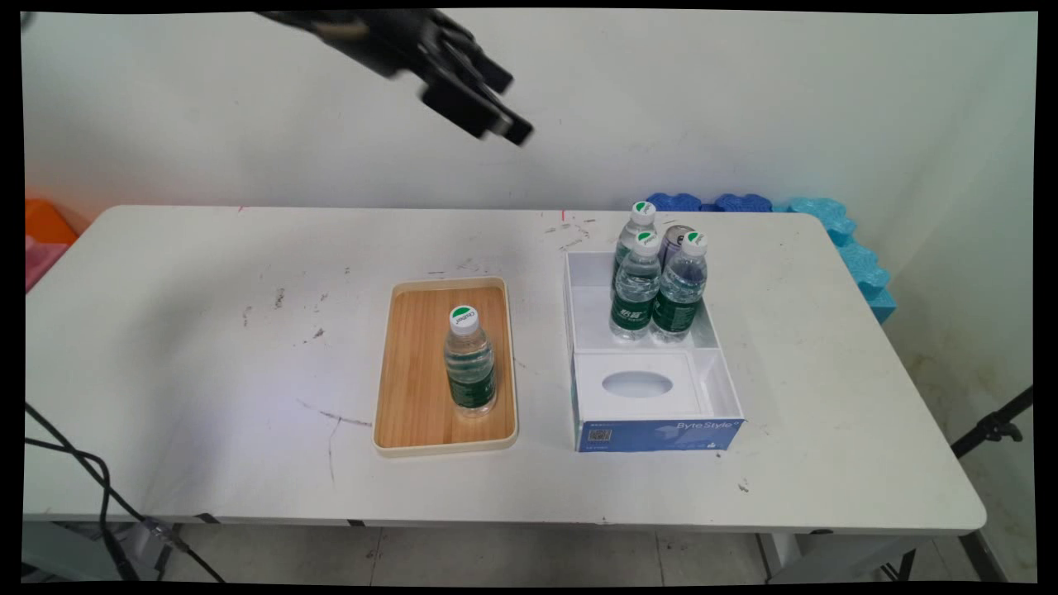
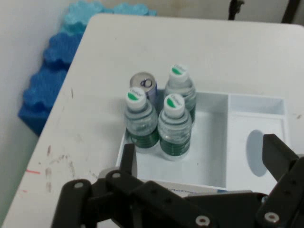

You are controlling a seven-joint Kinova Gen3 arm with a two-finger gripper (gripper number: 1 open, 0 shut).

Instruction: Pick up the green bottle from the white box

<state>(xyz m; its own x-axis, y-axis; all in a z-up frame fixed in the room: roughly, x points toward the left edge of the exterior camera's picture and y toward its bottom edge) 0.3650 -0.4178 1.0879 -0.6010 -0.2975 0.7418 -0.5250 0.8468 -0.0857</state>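
My gripper grabs the water bottle by its body below the white cap [image 1: 636,286] next, to stand the bottle upright on the wooden tray [image 1: 413,372].
My gripper [image 1: 506,106] hangs high above the table's back middle, open, with nothing between its fingers [image 2: 127,159]. In the hand view it looks down on a white box [image 2: 211,159] where three water bottles [image 2: 174,127] and a small can [image 2: 144,83] stand together in one end. In the main view the same box [image 1: 653,431] has a blue front wall, and the bottle group [image 1: 659,291] stands in its far compartment. Left of the box lies a wooden tray [image 1: 413,372] with one upright water bottle [image 1: 470,364] on it. The gripper touches none of these.
Blue foam pieces [image 1: 835,223] line the table's far right corner by the wall. Something orange and pink [image 1: 43,235] sits beyond the left edge. Black cables [image 1: 91,479] hang at the front left. A black stand leg [image 1: 992,426] reaches in at the right.
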